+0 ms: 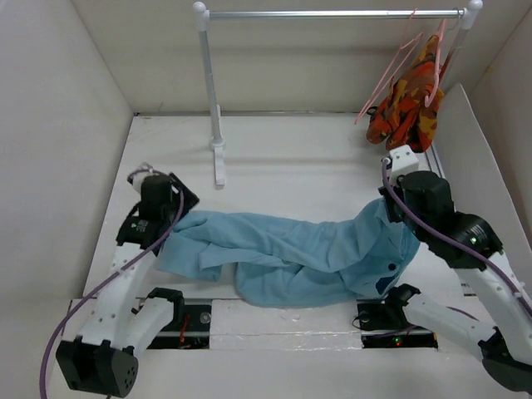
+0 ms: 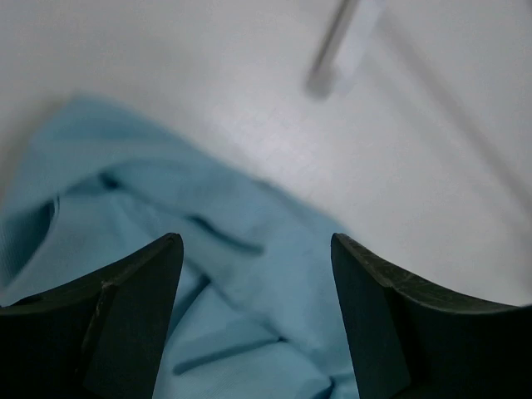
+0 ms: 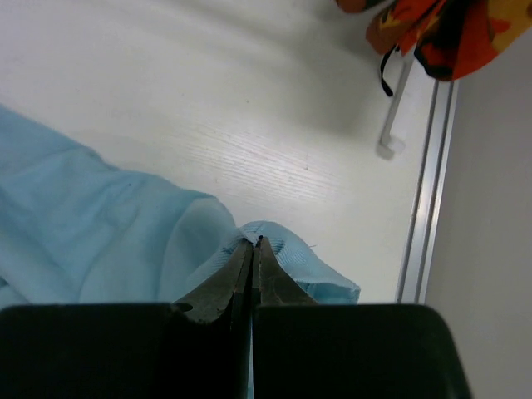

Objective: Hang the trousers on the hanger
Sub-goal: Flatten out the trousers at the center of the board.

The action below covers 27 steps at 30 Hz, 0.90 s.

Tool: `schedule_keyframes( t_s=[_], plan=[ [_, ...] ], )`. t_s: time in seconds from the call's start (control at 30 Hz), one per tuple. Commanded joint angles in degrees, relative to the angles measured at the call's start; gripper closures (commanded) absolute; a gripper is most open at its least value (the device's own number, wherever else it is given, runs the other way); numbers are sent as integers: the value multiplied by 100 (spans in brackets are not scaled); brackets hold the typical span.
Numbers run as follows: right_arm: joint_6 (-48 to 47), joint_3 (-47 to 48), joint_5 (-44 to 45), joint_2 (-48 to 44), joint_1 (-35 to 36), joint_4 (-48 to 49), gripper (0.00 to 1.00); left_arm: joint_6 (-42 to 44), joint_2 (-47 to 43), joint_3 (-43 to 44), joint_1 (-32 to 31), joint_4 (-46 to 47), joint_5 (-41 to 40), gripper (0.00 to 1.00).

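Note:
My left gripper grabs the far edge [image 1: 211, 217] of the trousers [image 1: 291, 253] next, opposite my right gripper's end of the trousers, to stretch the trousers out for hanging.
The light blue trousers [image 1: 291, 253] lie crumpled across the near half of the table, from one arm to the other. My left gripper [image 1: 169, 218] hovers over their left end. In the left wrist view it [image 2: 253, 245] is open, with blue cloth [image 2: 241, 291] below the gap and nothing between the fingers. My right gripper [image 3: 253, 243] is shut on a ribbed edge of the trousers [image 3: 100, 233] and holds it lifted at the right end [image 1: 391, 224]. The empty pale pink hanger [image 1: 389, 73] hangs from the rail at the back right.
A white clothes rail [image 1: 332, 13] spans the back on a post [image 1: 211, 91] with a foot [image 1: 219, 170]. An orange-red patterned garment [image 1: 409, 112] hangs on another pink hanger at its right end. White walls enclose the table. A metal track [image 3: 426, 183] runs along the right wall.

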Motion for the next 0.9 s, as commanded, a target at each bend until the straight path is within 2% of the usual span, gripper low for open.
schedule_keyframes(
  t_s=[0.0,0.17,0.3,0.47,0.53,0.57,0.6,0.63,0.67,0.8,0.87],
  plan=[
    [85,-127,-219,5,-348,754,100,-832,-226,-858,-32,-233,669,30],
    [-11,-584,-942,-108,-745,1212,100,-1203,106,-1711,20,127,389,23],
    [-90,-953,-1372,-302,-797,1361,100,-1185,520,-1862,21,521,258,23],
    [-82,-1463,-1953,-399,-797,1520,100,-1036,1195,-2020,21,1717,406,21],
    [-90,-1499,-1954,-442,-797,1512,100,-974,1713,-1977,21,1945,477,29],
    [-125,-1482,-1945,-460,-797,1520,100,-957,1829,-1872,21,1964,468,40],
    [-160,-1420,-1954,-469,-797,1520,100,-948,1926,-1801,21,1947,372,80],
    [-230,-1368,-1997,-469,-797,1520,100,-931,1944,-1731,21,1842,336,95],
    [-309,-1228,-2024,-417,-797,1451,100,-852,1805,-1434,21,1710,232,100],
    [-442,-964,-2007,-408,-797,1205,100,-667,1138,-1002,21,1297,-23,100],
    [-503,-700,-2006,-460,-797,994,100,-544,593,-556,21,727,-278,100]
  ],
)
